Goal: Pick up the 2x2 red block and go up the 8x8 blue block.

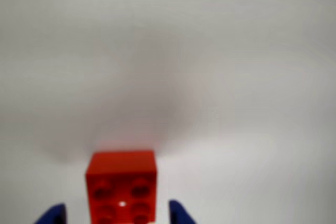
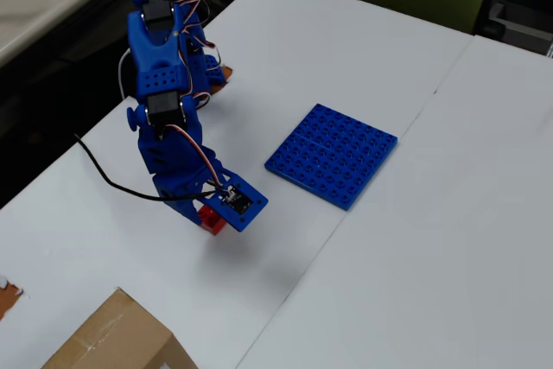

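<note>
I should grab the red block by its sides next. The red block's studded top (image 1: 122,203) will then stay free for the trip to the blue block.
The 2x2 red block (image 1: 122,187) stands on the white table at the bottom of the wrist view, studs facing the camera. My gripper (image 1: 118,216) is open, with one blue fingertip on each side of the block and a small gap at both sides. In the overhead view the red block (image 2: 210,219) peeks out from under the gripper (image 2: 218,213) of the blue arm (image 2: 164,110). The 8x8 blue block (image 2: 333,155) lies flat on the table to the upper right of the gripper, well apart from it. It is out of the wrist view.
A cardboard box (image 2: 112,339) sits at the bottom left of the overhead view. A seam (image 2: 346,213) between two white table boards runs diagonally past the blue plate. The table's left edge (image 2: 52,174) drops off near the arm's base.
</note>
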